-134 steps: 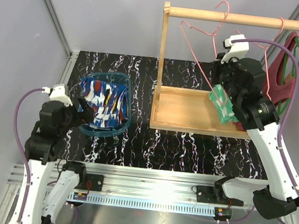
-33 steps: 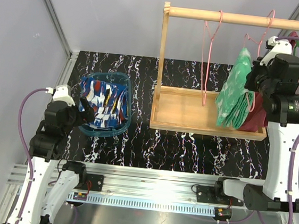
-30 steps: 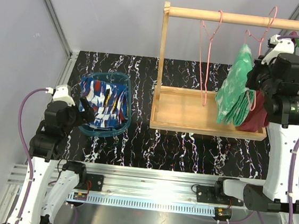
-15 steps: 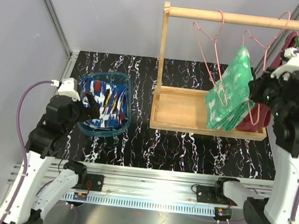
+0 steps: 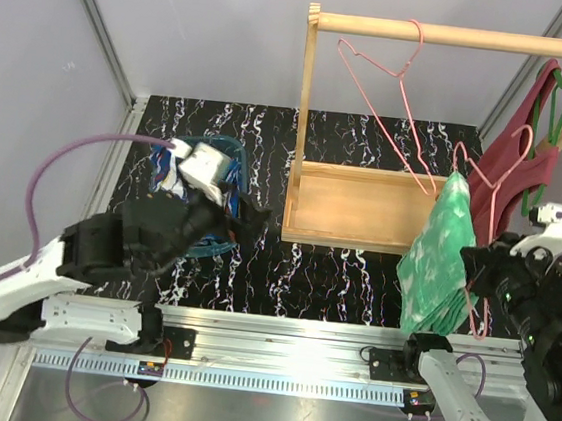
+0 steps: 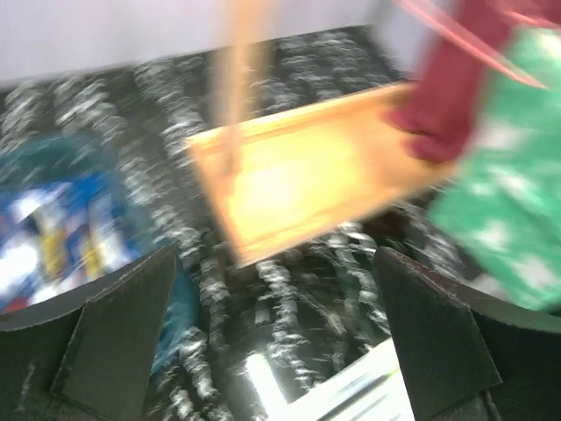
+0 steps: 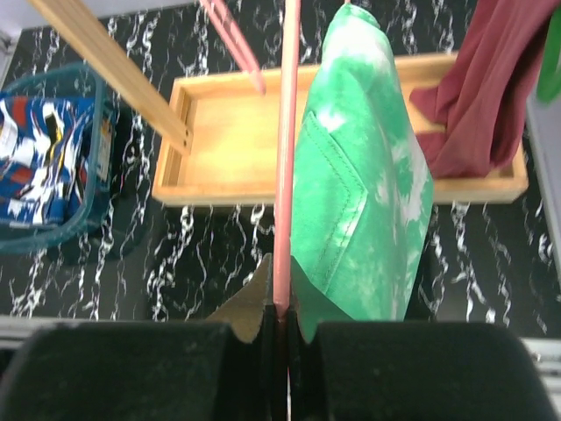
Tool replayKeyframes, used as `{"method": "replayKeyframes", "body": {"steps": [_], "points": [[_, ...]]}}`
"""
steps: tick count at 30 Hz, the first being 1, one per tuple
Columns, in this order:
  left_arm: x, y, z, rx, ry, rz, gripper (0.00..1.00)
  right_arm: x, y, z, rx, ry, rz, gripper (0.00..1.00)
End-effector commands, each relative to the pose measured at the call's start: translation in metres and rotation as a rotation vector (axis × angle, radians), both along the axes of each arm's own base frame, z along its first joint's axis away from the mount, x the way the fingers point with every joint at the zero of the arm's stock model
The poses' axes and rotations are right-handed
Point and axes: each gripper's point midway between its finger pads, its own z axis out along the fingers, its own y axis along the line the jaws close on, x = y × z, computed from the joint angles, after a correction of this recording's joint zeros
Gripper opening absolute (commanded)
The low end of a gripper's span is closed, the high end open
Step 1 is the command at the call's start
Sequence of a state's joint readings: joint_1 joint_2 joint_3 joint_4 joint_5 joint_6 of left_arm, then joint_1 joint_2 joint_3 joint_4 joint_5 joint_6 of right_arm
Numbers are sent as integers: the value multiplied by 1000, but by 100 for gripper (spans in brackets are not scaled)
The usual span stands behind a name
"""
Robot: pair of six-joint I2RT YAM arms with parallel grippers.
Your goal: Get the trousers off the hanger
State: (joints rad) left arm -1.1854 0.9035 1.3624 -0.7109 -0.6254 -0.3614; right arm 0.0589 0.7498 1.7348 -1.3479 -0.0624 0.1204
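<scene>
Next, my left gripper reaches the green trousers and pinches their cloth (image 5: 424, 268) on the basket-facing side, leaving the hanger wire (image 5: 494, 200) free, to remove the trousers.
The green trousers (image 5: 442, 258) mottled with white hang folded over a pink hanger (image 5: 490, 170) that is off the rail, in front of the wooden rack. My right gripper (image 5: 477, 276) is shut on that hanger's wire; in the right wrist view the wire (image 7: 286, 175) runs straight up from the closed jaws, with the green trousers (image 7: 359, 202) beside it. The blue patched trousers (image 7: 39, 158) lie in the teal basket (image 7: 83, 206). My left gripper (image 5: 252, 220) is open and empty, high above the table by the basket's right edge. The left wrist view is blurred, with its fingers (image 6: 114, 342) wide apart.
A wooden rack with a top rail (image 5: 460, 35) and a tray base (image 5: 352, 208) stands at the back right. A second pink hanger (image 5: 385, 81) hangs empty on the rail. A maroon sleeveless top (image 5: 513, 155) hangs on a green hanger (image 5: 559, 99) at the far right.
My right arm has pulled the hanger with the green trousers off the rail and forward to the table's near edge. My left arm has swung right, across the basket toward the middle.
</scene>
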Motion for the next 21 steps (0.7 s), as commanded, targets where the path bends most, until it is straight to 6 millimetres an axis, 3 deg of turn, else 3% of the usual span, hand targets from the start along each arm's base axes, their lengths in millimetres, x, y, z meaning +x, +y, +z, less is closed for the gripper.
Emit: {"method": "replayKeyframes", "body": {"steps": [1,5,6,7,11,13,14,21], "points": [[-19,-52,44,-13,-193,-67,99,-4,7,21,40,-121,31,0],[-75,-124,56,-17,-322,-262,99,-11,10,9,52,-107,43,0],[-81,-133,66,-46,-325,-280,99,-11,10,8,51,-104,48,0],[-87,-157,59,-42,-311,-301,99,-12,11,8,53,-107,54,0],[-112,-210,56,-77,-305,-370,99,-13,12,16,50,-126,65,0],[-114,-223,64,-121,-303,-356,99,-14,13,23,51,-144,74,0],[-118,-240,53,-122,-280,-358,99,-14,15,26,55,-148,88,0],[-124,-298,43,-116,-285,-360,99,-22,24,51,76,-212,142,0]]}}
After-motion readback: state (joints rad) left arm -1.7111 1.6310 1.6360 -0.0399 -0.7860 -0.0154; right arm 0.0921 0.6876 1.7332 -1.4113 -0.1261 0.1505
